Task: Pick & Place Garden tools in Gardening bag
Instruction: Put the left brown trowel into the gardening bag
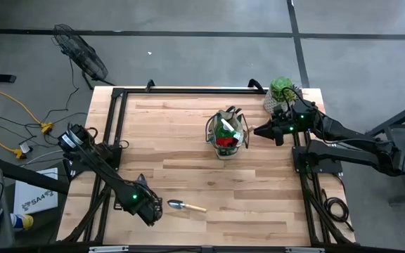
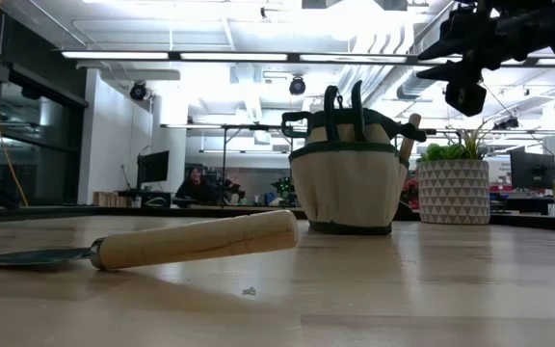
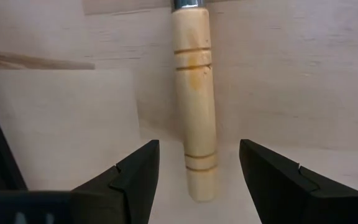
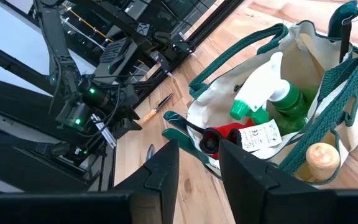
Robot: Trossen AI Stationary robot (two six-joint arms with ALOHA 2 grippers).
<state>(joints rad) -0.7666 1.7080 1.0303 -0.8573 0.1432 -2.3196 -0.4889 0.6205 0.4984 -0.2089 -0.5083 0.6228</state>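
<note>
The trowel will go into the gardening bag, so my left gripper will next grab its wooden handle's butt end [image 3: 201, 171].
A trowel [image 1: 186, 206] with a pale wooden handle [image 3: 194, 106] lies flat on the table near its front edge, blade toward the left. My left gripper [image 1: 153, 209] is open and points down close by it. In the left wrist view its fingers [image 3: 135, 177] show on either side of the handle's free end, touching nothing. The gardening bag [image 1: 227, 133] stands upright at the table's middle, cream with green trim. It holds a green spray bottle [image 4: 278, 99], a red item [image 4: 229, 134] and a wooden handle [image 4: 322, 160]. My right gripper [image 1: 257, 131] hovers open just right of the bag.
A green succulent in a pale pot [image 1: 280, 90] stands at the far right corner, behind my right arm. Black frame rails [image 1: 114, 126] run along the table's left, right and far edges. Bare wood lies between the trowel and the bag.
</note>
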